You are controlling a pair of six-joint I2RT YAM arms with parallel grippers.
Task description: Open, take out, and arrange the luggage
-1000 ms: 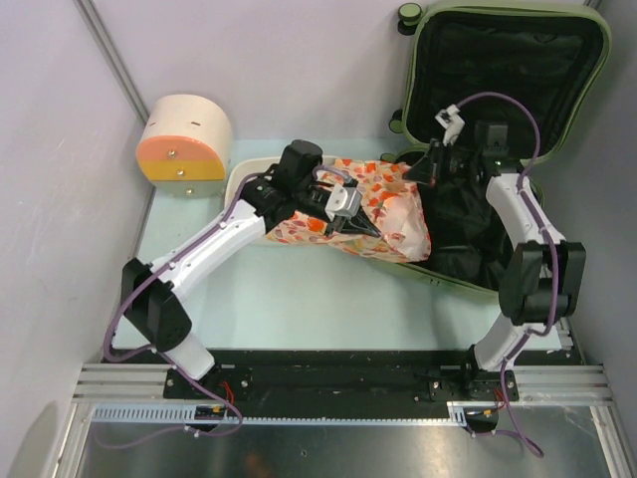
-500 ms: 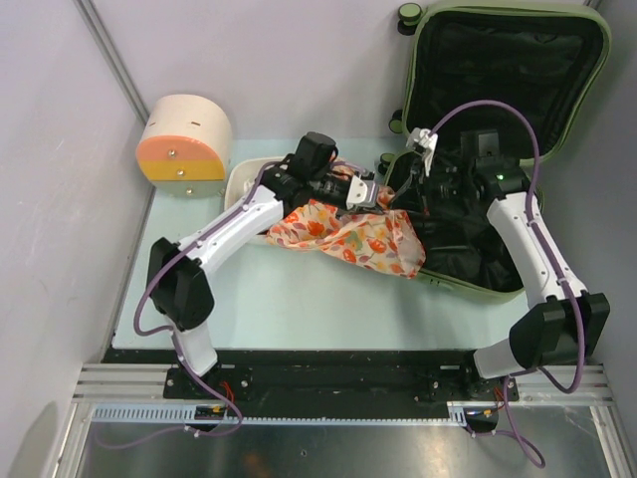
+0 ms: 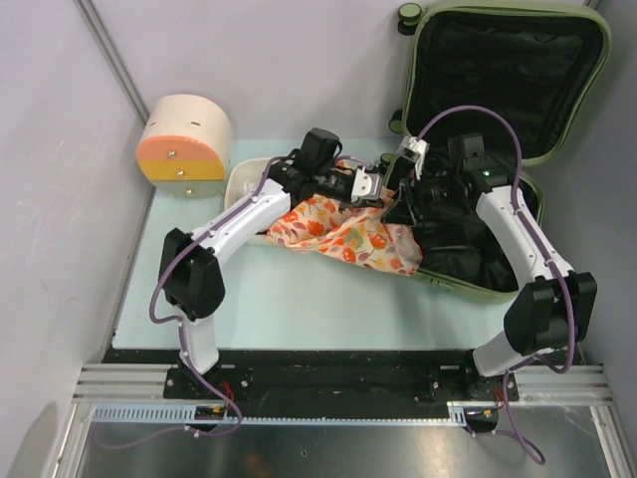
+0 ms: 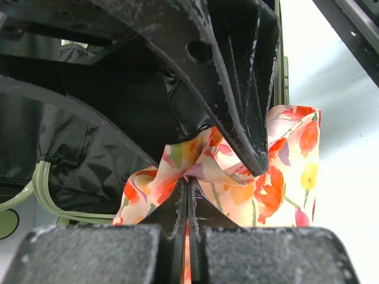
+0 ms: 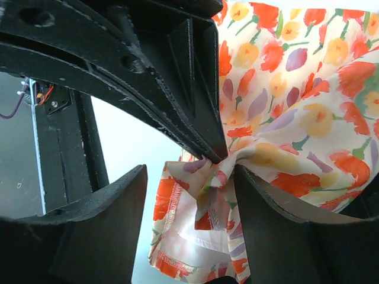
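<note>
My right gripper is to grab the floral cloth's bunched fold [image 5: 209,178] next, beside my left gripper. That will leave my left gripper free to grip again and arrange the cloth.
The luggage [image 3: 603,70], an olive-green hard-shell suitcase, lies open at the back right, its black lining showing. A floral cloth [image 3: 343,231] hangs from my left gripper over the table. My left gripper [image 3: 376,189] is shut on a bunched fold of that cloth [image 4: 284,171], pinched at the tips [image 4: 188,180]. My right gripper [image 3: 398,194] faces it tip to tip. Its jaws [image 5: 189,171] stand open, and the cloth [image 5: 296,89] hangs loose between them. The luggage rim [image 4: 41,189] shows in the left wrist view.
A round cream drawer box with an orange front [image 3: 184,139] stands at the back left. A white tub [image 3: 244,179] lies behind my left arm. Grey walls close in on the left and back. The luggage's black wheels [image 3: 408,13] poke out at the top.
The right gripper has come in open around the cloth. The left arm has reached right with the cloth, which is now drawn lower and flatter. The two grippers now meet.
</note>
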